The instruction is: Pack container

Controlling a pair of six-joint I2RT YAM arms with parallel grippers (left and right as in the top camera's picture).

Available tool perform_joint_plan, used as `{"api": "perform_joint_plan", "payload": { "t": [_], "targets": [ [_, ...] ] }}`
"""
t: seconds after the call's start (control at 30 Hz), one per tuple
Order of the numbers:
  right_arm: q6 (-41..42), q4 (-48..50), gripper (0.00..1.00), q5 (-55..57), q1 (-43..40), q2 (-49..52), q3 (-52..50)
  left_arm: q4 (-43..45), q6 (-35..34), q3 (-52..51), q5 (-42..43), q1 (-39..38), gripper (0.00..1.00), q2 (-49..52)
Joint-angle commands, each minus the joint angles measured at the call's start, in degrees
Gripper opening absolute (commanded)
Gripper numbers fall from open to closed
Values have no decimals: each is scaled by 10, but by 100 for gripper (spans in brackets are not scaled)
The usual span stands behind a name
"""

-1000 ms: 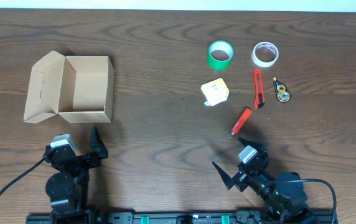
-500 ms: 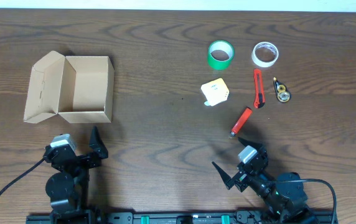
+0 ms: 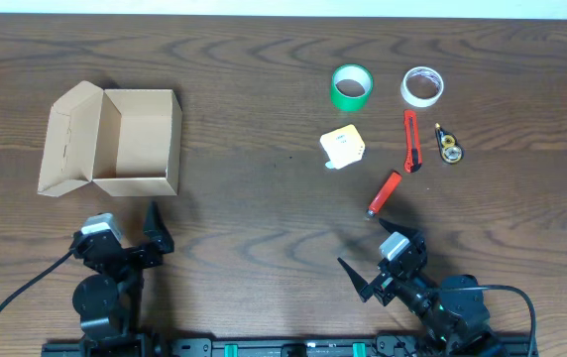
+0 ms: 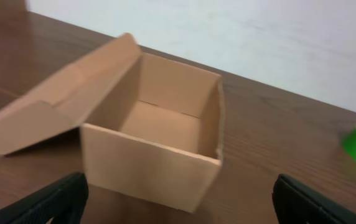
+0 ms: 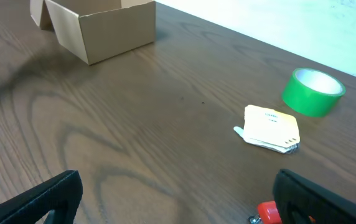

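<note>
The left gripper will next grab the rim of the container's side (image 3: 177,142) (image 4: 221,117) opposite its flap lid to reposition the container, which leaves the container's lid and opening free.
The container (image 3: 135,144) is a tan cardboard box, open, its flap lid folded out to the left. It is empty and takes up the left and middle of the left wrist view (image 4: 153,149). My left gripper (image 3: 130,233) is open just in front of it. My right gripper (image 3: 378,258) is open near the front edge, close in front of a red marker (image 3: 384,193). Further back lie a yellow pad (image 3: 343,148), a green tape roll (image 3: 352,87), a white tape roll (image 3: 422,86), a red box cutter (image 3: 411,140) and a small yellow-black tape dispenser (image 3: 449,145).
The wooden table (image 3: 254,208) has a pale wall behind it. In the right wrist view the container (image 5: 100,28) is far left, the green tape roll (image 5: 313,92) and yellow pad (image 5: 271,128) to the right, and the red marker's tip (image 5: 266,212) by my right finger.
</note>
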Motion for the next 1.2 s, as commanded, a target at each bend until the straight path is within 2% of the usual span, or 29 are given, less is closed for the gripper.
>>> {"api": "perform_joint_plan", "payload": {
  "t": [0.0, 0.07, 0.17, 0.23, 0.57, 0.7, 0.83, 1.17],
  "targets": [
    [9, 0, 99, 1, 5, -5, -3, -12, -4, 4, 72, 2, 95, -2],
    [8, 0, 99, 1, 5, -5, -3, -30, 10, 31, 71, 2, 95, 5],
    [8, 0, 99, 1, 5, -5, -3, -59, 72, 103, 64, 2, 95, 43],
    [9, 0, 99, 1, 5, -5, -3, -78, 76, 155, 55, 2, 95, 83],
    [9, 0, 99, 1, 5, -5, -3, -173, 79, 437, 29, -2, 95, 398],
    [9, 0, 99, 1, 5, -5, -3, -217, 129, 522, 29, -27, 95, 511],
    [8, 0, 99, 1, 5, -5, -3, -238, 180, 557, 29, -61, 95, 613],
    [8, 0, 99, 1, 5, -5, -3, -170, 159, 558, 82, -67, 95, 745]
  ]
}}
